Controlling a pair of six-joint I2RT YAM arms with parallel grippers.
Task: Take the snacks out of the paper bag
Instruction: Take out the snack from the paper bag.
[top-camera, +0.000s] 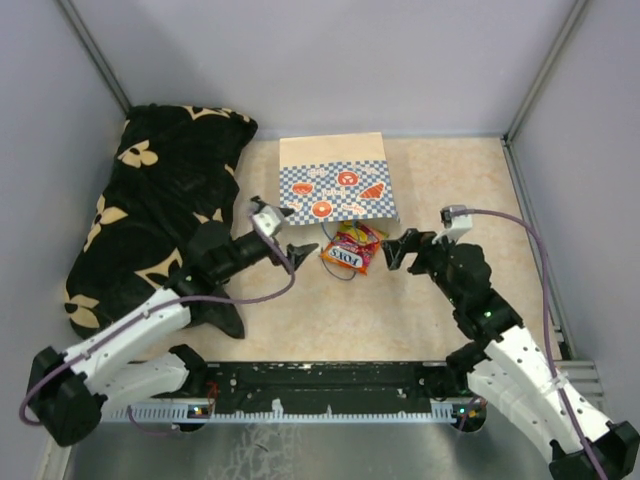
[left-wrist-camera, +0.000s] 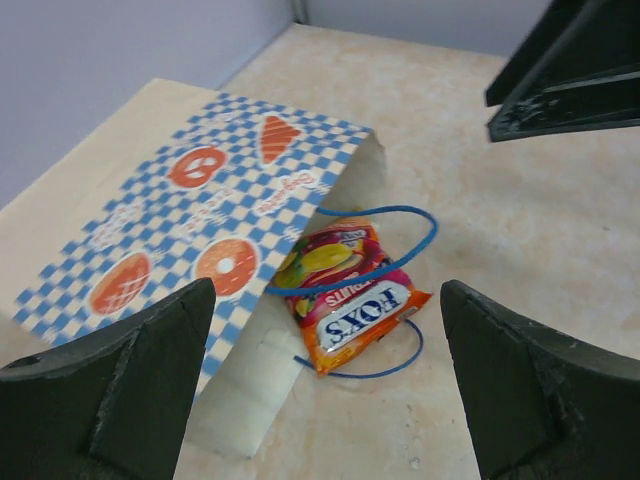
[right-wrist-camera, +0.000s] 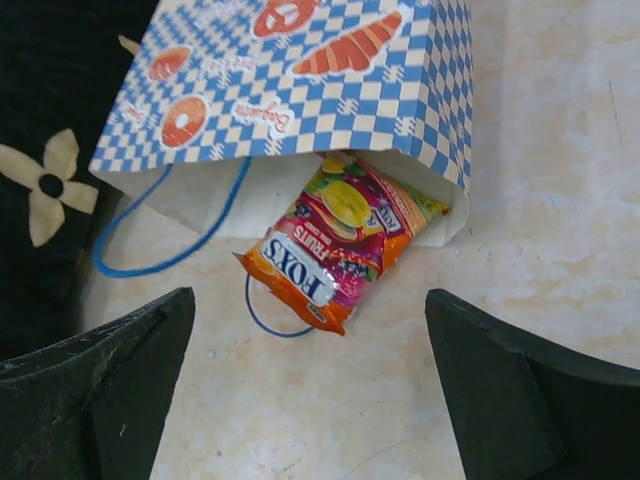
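My left gripper grabs the bag by its looped blue cord handle next, since the bag's opening stays free that way.
The paper bag lies flat, mouth toward me, also in the left wrist view and right wrist view. An orange-red Fox's snack packet sticks half out of its mouth, over a blue cord handle; it shows in both wrist views. Other snacks are hidden. My left gripper is open, left of the packet, empty. My right gripper is open, right of the packet, empty.
A black flower-patterned cloth lies bunched at the left, against the left arm. Grey walls enclose the beige table on the left, back and right. A black rail runs along the near edge.
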